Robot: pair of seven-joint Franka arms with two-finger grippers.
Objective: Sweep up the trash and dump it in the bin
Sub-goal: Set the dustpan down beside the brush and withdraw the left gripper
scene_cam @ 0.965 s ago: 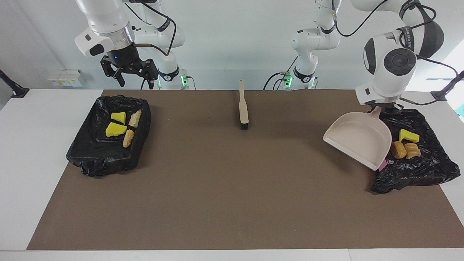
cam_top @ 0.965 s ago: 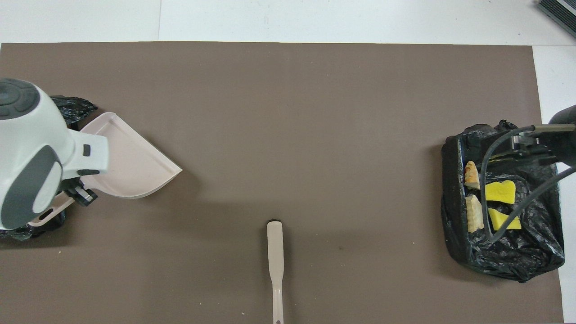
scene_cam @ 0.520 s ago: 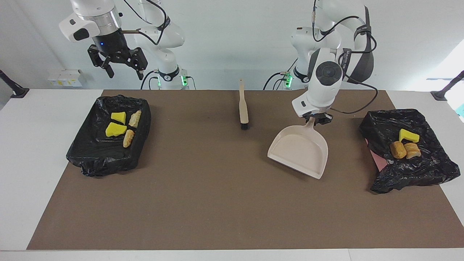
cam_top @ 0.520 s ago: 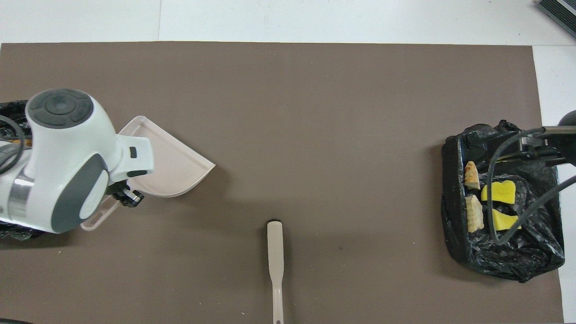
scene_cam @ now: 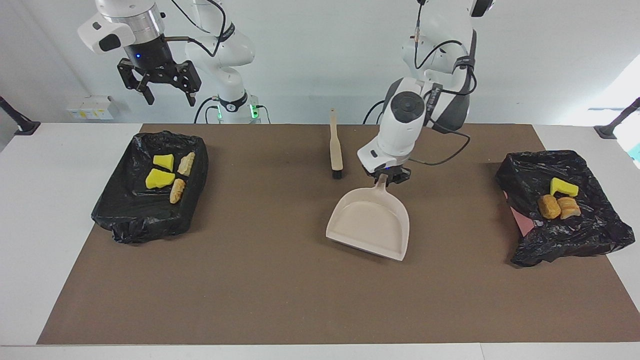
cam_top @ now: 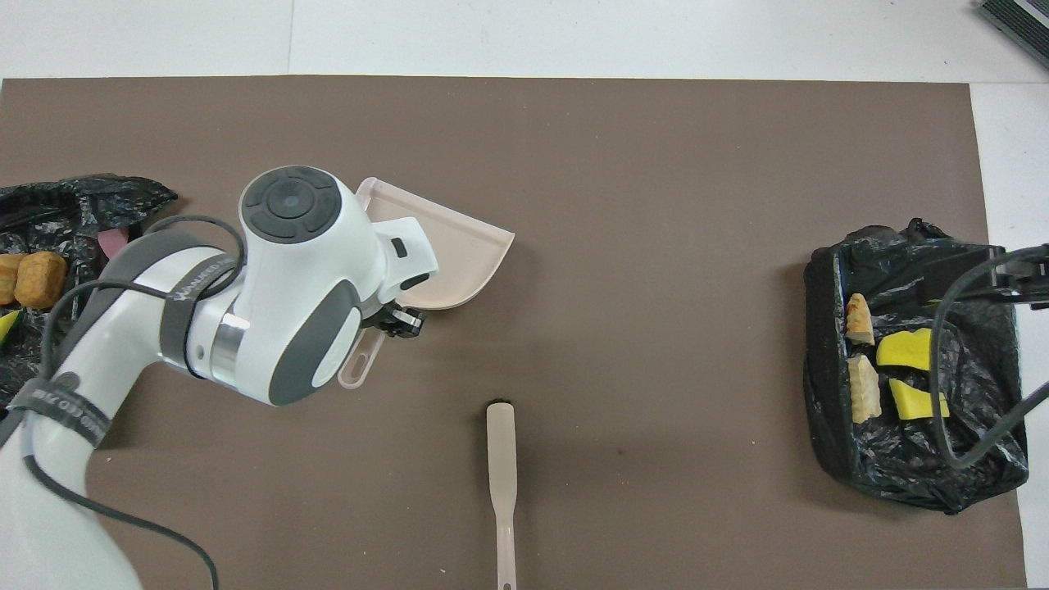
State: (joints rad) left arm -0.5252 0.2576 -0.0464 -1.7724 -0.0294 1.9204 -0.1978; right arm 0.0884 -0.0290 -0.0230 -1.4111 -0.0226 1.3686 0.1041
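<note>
My left gripper keeps holding the dustpan now and should move it about 7 cm toward the brush and lower it about 5 cm before letting go. The tilted dustpan hangs above the brown mat, so the beige dustpan would drop if I opened now.
My left gripper is shut on the handle of the beige dustpan, which looks empty and tilts low over the middle of the brown mat; the dustpan also shows in the overhead view. The trash lies in two black-bagged bins. Yellow wedges and tan lumps are in the bin at the right arm's end. A yellow wedge and tan lumps are in the bin at the left arm's end. My right gripper is open and empty, raised above its bin's edge nearest the robots.
A beige hand brush lies on the mat beside the dustpan, nearer to the robots, bristles pointing away from them; it also shows in the overhead view. The brown mat covers most of the white table.
My left arm has carried the dustpan from the bin at its end of the table to the middle of the mat. My right gripper has risen higher above its bin.
</note>
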